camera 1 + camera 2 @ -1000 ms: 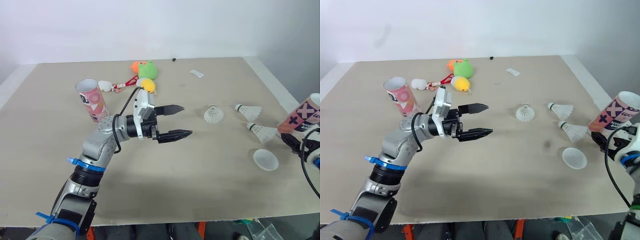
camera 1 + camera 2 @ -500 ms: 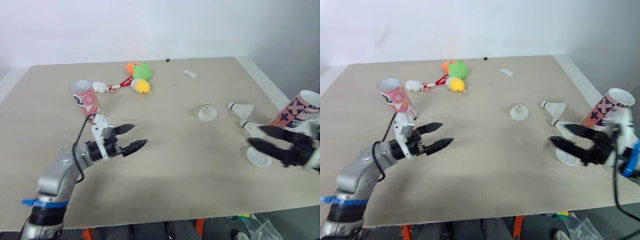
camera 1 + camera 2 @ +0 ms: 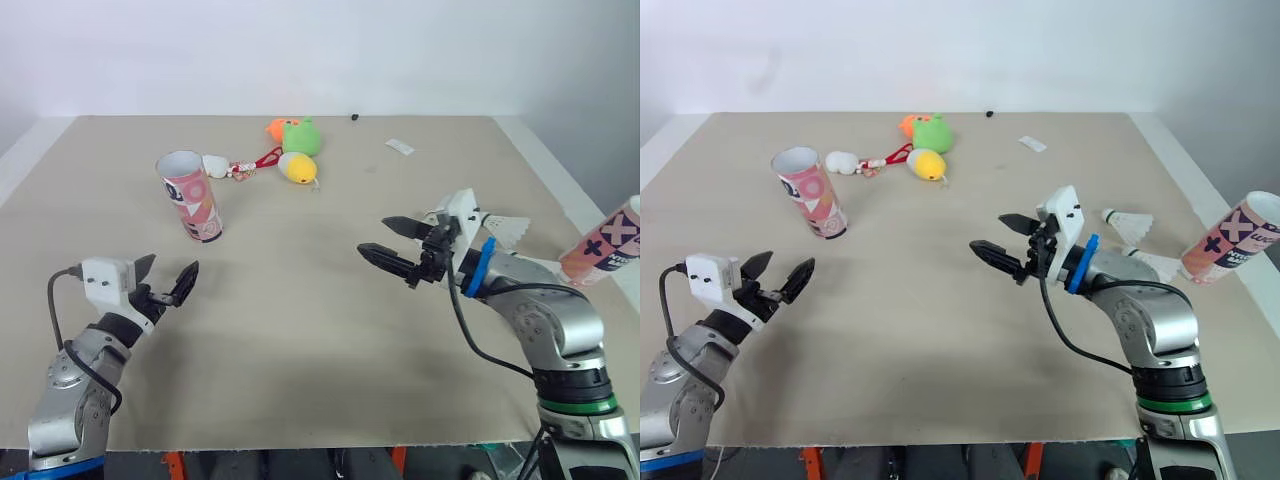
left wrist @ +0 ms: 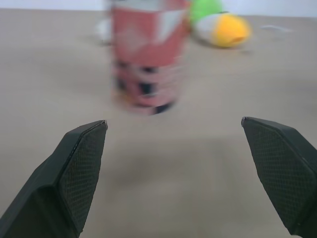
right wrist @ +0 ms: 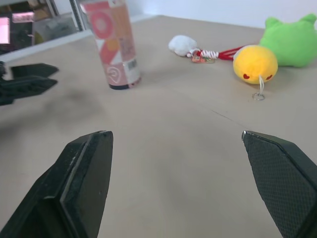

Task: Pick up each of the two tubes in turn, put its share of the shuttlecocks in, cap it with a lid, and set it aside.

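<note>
The pink-and-white tube needs to stay steady while it is filled with shuttlecocks, so my left gripper should next grip the tube by its lower body (image 3: 198, 220) (image 4: 146, 87).
A pink patterned tube (image 3: 190, 195) stands upright and open-topped at the left of the table. The second tube (image 3: 1232, 240) stands upright at the table's right edge. Two white shuttlecocks (image 3: 1130, 222) (image 3: 1155, 262) lie just behind my right arm. My right gripper (image 3: 374, 235) hovers open over the middle of the table, pointing left, with nothing in it. My left gripper (image 3: 172, 266) is open and empty at the near left, in front of the pink tube (image 4: 148, 54). The right wrist view shows that tube (image 5: 115, 44) and the left gripper (image 5: 25, 82).
A green plush (image 3: 298, 135), an orange one (image 3: 274, 128), a yellow one (image 3: 298, 168) and a small white toy (image 3: 215, 165) on a red cord lie at the back. A white slip (image 3: 399, 147) and a small black object (image 3: 354, 117) sit near the far edge.
My left arm has drawn back from the table's middle to the near left. My right arm has swung in from the right edge to the middle. Both grippers remain open.
</note>
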You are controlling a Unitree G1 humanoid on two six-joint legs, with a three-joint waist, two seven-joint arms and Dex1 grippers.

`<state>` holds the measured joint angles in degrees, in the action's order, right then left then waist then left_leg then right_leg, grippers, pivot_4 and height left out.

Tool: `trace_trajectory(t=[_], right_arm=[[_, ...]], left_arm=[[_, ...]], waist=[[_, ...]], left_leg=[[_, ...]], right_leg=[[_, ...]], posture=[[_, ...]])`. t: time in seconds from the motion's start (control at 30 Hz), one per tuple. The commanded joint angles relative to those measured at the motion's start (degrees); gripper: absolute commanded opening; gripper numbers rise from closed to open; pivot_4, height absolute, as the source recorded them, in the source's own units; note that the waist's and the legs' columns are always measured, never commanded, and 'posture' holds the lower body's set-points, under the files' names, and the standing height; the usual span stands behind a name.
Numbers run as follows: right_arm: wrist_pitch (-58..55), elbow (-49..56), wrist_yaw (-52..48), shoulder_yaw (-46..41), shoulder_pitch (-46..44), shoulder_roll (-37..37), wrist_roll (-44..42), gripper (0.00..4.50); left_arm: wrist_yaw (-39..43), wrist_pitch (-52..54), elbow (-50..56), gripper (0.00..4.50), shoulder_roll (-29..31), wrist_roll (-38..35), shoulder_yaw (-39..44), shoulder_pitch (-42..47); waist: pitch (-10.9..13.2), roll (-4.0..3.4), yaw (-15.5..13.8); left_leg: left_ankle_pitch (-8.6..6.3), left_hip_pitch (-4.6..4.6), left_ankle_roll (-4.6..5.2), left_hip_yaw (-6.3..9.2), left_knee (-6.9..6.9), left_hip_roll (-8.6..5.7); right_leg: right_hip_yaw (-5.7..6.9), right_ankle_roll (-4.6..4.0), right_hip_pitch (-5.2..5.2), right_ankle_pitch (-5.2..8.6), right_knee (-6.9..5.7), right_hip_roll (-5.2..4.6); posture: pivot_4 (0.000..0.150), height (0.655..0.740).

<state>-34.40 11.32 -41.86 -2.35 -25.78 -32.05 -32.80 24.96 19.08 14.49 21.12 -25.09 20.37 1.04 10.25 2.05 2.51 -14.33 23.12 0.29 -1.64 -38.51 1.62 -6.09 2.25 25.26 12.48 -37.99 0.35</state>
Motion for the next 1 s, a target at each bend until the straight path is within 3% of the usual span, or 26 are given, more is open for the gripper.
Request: trace_trajectory(t=[0.03, 0.37, 0.67, 1.0], right_arm=[[2.6, 1.8, 1.0, 0.2, -0.8, 1.5, 1.5, 4.44], [3.3, 7.0, 4.0, -1.6, 3.5, 2.5, 2.0, 4.44], [1.3, 13.5, 6.0, -3.2, 7.0, 2.2, -0.2, 4.44], [-0.2, 17.1, 5.8, -3.3, 7.9, 1.6, -2.8, 4.44]], left_arm=[[0.0, -2.0, -3.4, 4.5, 2.0, 2.6, -1.5, 4.1], [1.6, -5.2, -22.2, 4.5, 5.0, 7.9, -5.5, 18.5], [3.9, -11.6, -45.4, 4.5, 5.5, 12.9, -10.0, 35.8], [6.1, -17.3, -59.0, 4.5, 5.3, 15.1, -11.2, 43.9]], waist=[[0.0, 0.0, -0.1], [0.0, 0.03, 0.0], [0.0, 0.05, 0.1], [0.0, 0.06, 0.0]], left_leg=[[0.0, 0.03, 0.0, 0.03, 0.0, -0.01], [0.0, 0.03, 0.0, 0.09, -0.02, -0.02], [0.0, 0.09, 0.0, 0.13, -0.05, -0.08], [0.0, 0.15, -0.01, 0.17, -0.06, -0.09]], right_leg=[[0.06, 0.01, -0.01, 0.01, 0.0, 0.0], [0.14, -0.07, -0.02, -0.04, 0.0, 0.01], [0.2, -0.19, -0.01, -0.12, 0.0, 0.06], [0.24, -0.2, 0.0, -0.13, 0.01, 0.06]], posture=[[0.15, 0.7323], [0.15, 0.7323], [0.15, 0.7323], [0.15, 0.7323]])
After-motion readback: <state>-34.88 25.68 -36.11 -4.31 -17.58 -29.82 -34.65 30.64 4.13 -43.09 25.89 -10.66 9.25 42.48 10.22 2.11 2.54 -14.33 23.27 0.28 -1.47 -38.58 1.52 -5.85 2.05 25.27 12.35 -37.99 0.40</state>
